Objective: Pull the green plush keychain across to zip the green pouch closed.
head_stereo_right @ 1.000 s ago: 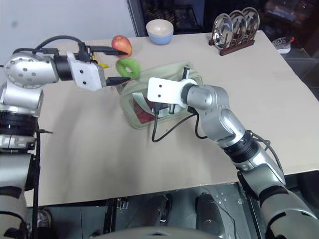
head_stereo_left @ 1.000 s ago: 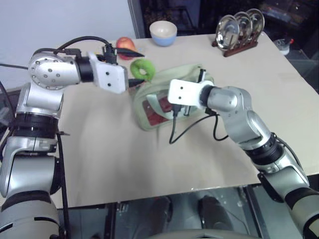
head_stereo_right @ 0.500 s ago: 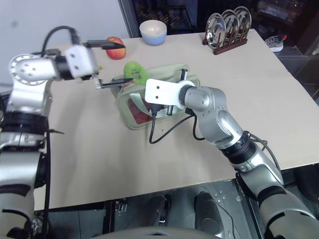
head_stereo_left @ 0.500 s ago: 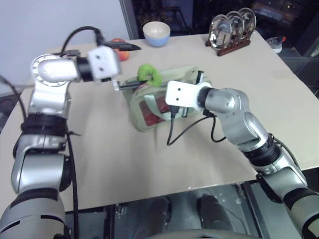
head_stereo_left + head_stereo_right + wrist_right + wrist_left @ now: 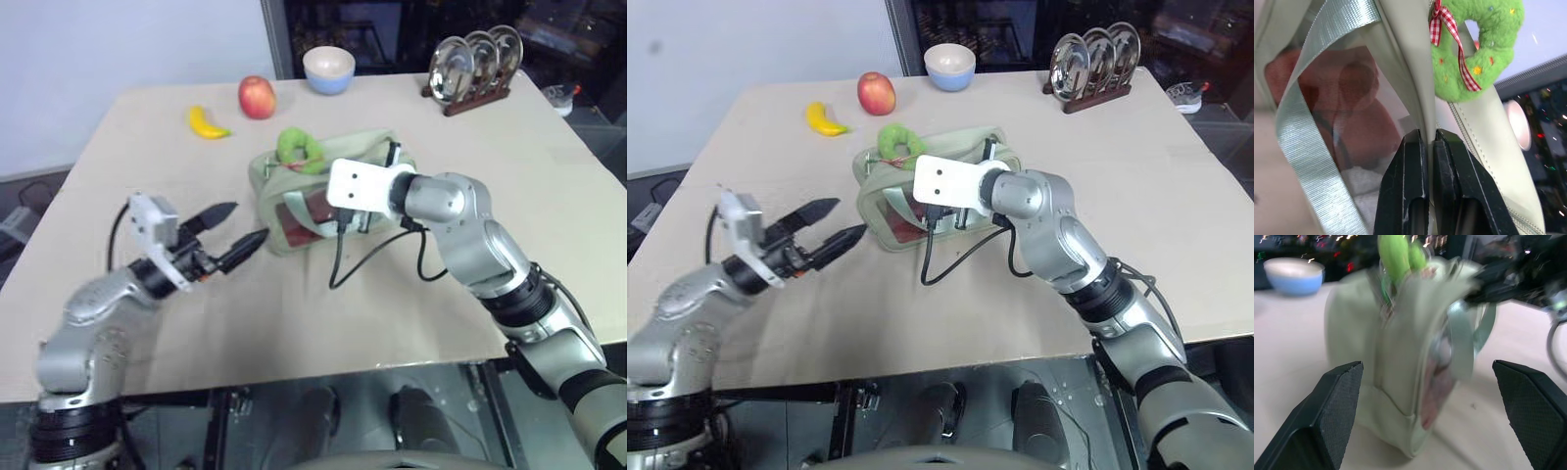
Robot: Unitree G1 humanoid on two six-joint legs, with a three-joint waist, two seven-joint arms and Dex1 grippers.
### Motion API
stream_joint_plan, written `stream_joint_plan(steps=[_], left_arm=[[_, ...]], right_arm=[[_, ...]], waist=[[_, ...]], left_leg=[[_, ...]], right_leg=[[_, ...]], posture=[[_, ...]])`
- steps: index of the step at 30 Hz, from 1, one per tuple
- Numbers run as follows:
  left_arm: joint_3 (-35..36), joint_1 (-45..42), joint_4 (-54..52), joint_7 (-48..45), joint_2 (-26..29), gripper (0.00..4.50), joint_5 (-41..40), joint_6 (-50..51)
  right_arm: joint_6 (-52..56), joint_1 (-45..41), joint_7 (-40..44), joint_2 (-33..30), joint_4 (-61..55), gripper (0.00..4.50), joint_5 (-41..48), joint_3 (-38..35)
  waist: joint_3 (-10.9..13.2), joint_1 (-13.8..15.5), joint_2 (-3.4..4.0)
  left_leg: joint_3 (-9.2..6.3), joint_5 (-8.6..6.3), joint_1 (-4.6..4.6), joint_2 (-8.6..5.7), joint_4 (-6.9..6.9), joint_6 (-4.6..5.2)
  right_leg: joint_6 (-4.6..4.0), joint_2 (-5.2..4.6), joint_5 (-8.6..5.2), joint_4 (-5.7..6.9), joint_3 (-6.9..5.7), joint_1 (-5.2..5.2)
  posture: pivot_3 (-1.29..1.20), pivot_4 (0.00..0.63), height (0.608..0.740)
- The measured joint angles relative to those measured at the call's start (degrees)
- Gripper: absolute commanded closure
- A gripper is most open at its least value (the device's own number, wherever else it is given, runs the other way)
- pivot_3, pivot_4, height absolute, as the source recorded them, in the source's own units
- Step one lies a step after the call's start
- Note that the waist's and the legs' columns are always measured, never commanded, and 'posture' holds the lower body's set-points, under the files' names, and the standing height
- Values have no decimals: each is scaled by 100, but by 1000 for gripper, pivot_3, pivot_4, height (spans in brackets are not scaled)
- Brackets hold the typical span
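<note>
The pouch's side panel is wide and slack, so my left gripper should next grab the pouch by the thin fabric edge (image 5: 274,223) beside its clear window.
The green pouch (image 5: 269,191) stands mid-table, red items showing through its clear window. The green plush keychain (image 5: 299,149) rests on the pouch's top at its left end, with a red checked ribbon (image 5: 1449,29) tied on it. My right gripper (image 5: 1428,134) is shut on the pouch's upper fabric edge, just below the keychain. My left gripper (image 5: 250,219) hovers low over the table, left of the pouch and pointing at it. It is open and apart from the pouch, and its fingers (image 5: 1327,411) hold nothing.
A banana (image 5: 208,123), an apple (image 5: 257,97) and a blue-and-white bowl (image 5: 328,69) lie at the table's far side. A rack of metal plates (image 5: 475,64) stands at the far right. A black cable (image 5: 338,264) loops from my right wrist onto the table.
My left gripper has left the keychain, dropped low and back toward the near left, and rolled over. The keychain now rests on the pouch's top. My right gripper kept its hold.
</note>
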Motion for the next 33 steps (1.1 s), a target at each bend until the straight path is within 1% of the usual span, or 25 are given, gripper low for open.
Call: stream_joint_plan(steps=[2, 4, 6, 8, 10, 11, 12, 13, 16, 17, 26, 28, 29, 31, 33], left_arm=[[-205, -5, -98, 502, -381, 100, 410, -188], [-428, -27, -84, 837, -635, 100, 732, -316], [-574, -102, -72, 975, -697, 100, 940, -395], [-600, -181, -76, 1031, -751, 475, 1006, -448], [-680, -221, -83, 1062, -801, 1187, 1058, -503], [-741, -222, -82, 1074, -842, 1425, 1119, -540], [-779, -222, -82, 1081, -861, 2042, 1166, -568], [-792, -224, -82, 1099, -891, 2296, 1224, -608], [-824, -242, -89, 1123, -927, 3842, 1290, -688], [-837, -251, -91, 1125, -940, 4437, 1310, -708], [-940, -265, -115, 1264, -1009, 4477, 1525, -875], [-942, -265, -114, 1271, -1009, 4500, 1562, -899], [-942, -265, -113, 1271, -1009, 4500, 1563, -903], [-942, -274, -89, 1257, -1004, 4500, 1567, -943], [-941, -307, 24, 1119, -924, 4500, 1573, -1059]], right_arm=[[-2, -6, 0, -12, 19, 4500, 20, 0], [-3, -27, 0, -15, 34, 4500, 43, 0], [-4, -30, 0, -32, 35, 4500, 64, 0], [-4, -30, 0, -44, 38, 4500, 70, 0], [-4, -32, -1, -49, 38, 4500, 79, 0], [-4, -32, -6, -57, 38, 4500, 81, 0], [-4, -33, -10, -60, 38, 4500, 81, 0], [-4, -33, -15, -64, 38, 4500, 81, 0], [-4, -36, -29, -85, 43, 4500, 80, 0], [-4, -38, -32, -87, 52, 4500, 80, 0], [-6, -100, -37, -108, 124, 4500, 105, 0], [21, -103, 107, -151, 116, 3738, 275, -57], [30, -103, 126, -151, 111, 3493, 313, -85], [173, -101, 225, -158, 52, 2655, 537, -289], [680, -101, 522, -169, -209, 2655, 1079, -739]], waist=[[-1, 6, 1], [-1, 5, 0], [-1, 0, 0], [-1, -2, 0], [-1, -14, 0], [-1, -17, 0], [-1, -16, 0], [-1, -15, 0], [-1, -14, 0], [-1, -13, 0], [-1, -10, 0], [-1, -10, 0], [-1, -11, 0], [-1, -9, 0], [1, 6, 0]], left_leg=[[6, 0, 0, 0, 0, 0], [6, 0, -2, 0, 0, -1], [4, 0, -2, 1, -2, -1], [4, 0, -2, 2, -3, -2], [6, 0, -2, 2, -3, -2], [5, 0, -3, 1, -3, -2], [4, 0, -4, 1, -3, -2], [4, 0, -4, 1, -3, -2], [3, 0, -4, 1, -4, -2], [3, -1, -4, 1, -4, -2], [3, -1, -5, 1, -5, -3], [2, -1, -5, 1, -5, -2], [2, -1, -5, 1, -5, -2], [1, -1, -5, 1, -6, -2], [-3, -1, -9, 1, -7, -2]], right_leg=[[4, -1, 3, -2, 5, 5], [5, 0, 5, -3, 6, 3], [4, 1, 5, -2, 4, 2], [4, 1, 5, -2, 4, 1], [4, 1, 5, -5, 5, 1], [4, 1, 5, -7, 5, 1], [4, 1, 5, -7, 3, 1], [4, 1, 5, -7, 3, 1], [4, 1, 5, -7, 2, 1], [4, 0, 5, -8, 2, 2], [4, 1, 5, -9, 1, 1], [4, 1, 5, -10, 1, 1], [4, 1, 5, -10, 1, 1], [4, 1, 5, -11, 0, 1], [4, 1, 5, -15, -4, 1]], posture=[[0, 150, 740], [0, 150, 740], [0, 150, 740], [0, 150, 740], [0, 150, 740], [0, 150, 740], [0, 150, 740], [0, 150, 740], [0, 150, 740], [0, 150, 740], [0, 150, 740], [0, 150, 740], [0, 150, 740], [0, 150, 740], [0, 150, 740]])
